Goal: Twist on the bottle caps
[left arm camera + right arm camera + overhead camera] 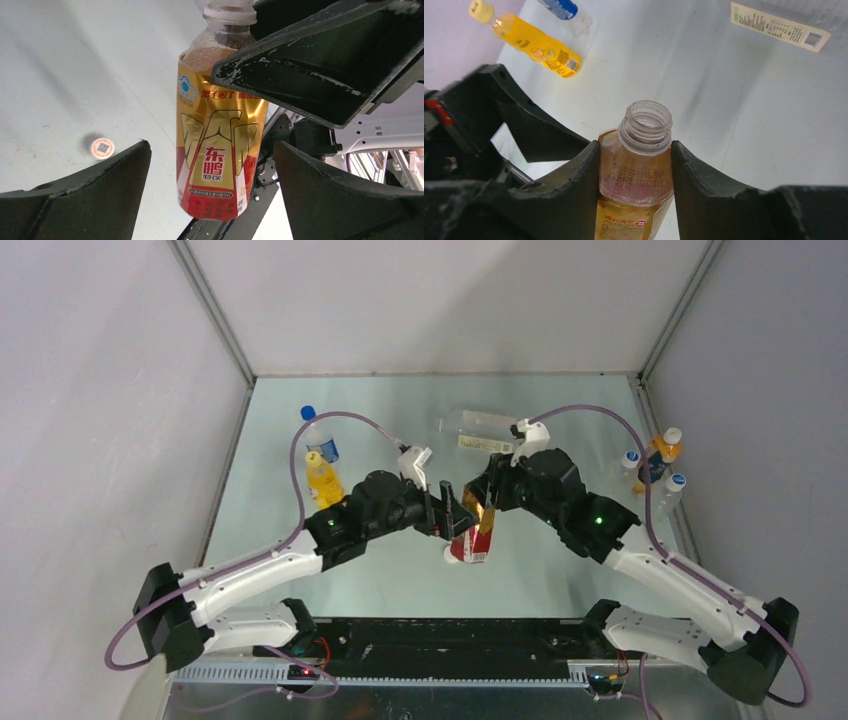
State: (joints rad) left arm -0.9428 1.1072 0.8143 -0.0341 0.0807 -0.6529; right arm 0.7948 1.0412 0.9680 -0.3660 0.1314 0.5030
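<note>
The robot's left gripper will next take hold of the brown-drink bottle around its labelled lower body [474, 533] [216, 156], so the open threaded neck of the bottle stays free for screwing on the cap.
The brown-drink bottle [470, 542] with the red-and-gold label is held in my right gripper [482, 508], which is shut on its shoulder just below the open threaded neck [645, 124]. No cap is on it. My left gripper [448, 508] is open, with its jaws wide on either side of the bottle's body [220, 150] and not touching it. One small round cap [102, 148] with an orange-ringed face lies on the table to the left. The clear bottle [480, 424] lies on its side at the back and also shows in the right wrist view [784, 22]. The second cap is not in view.
An orange-drink bottle [323, 480] and a blue-capped water bottle [318, 435] stand at the left, behind my left arm. Several small bottles [655, 465] stand at the right wall. The table's near edge and black rail [450, 635] lie well in front of the held bottle.
</note>
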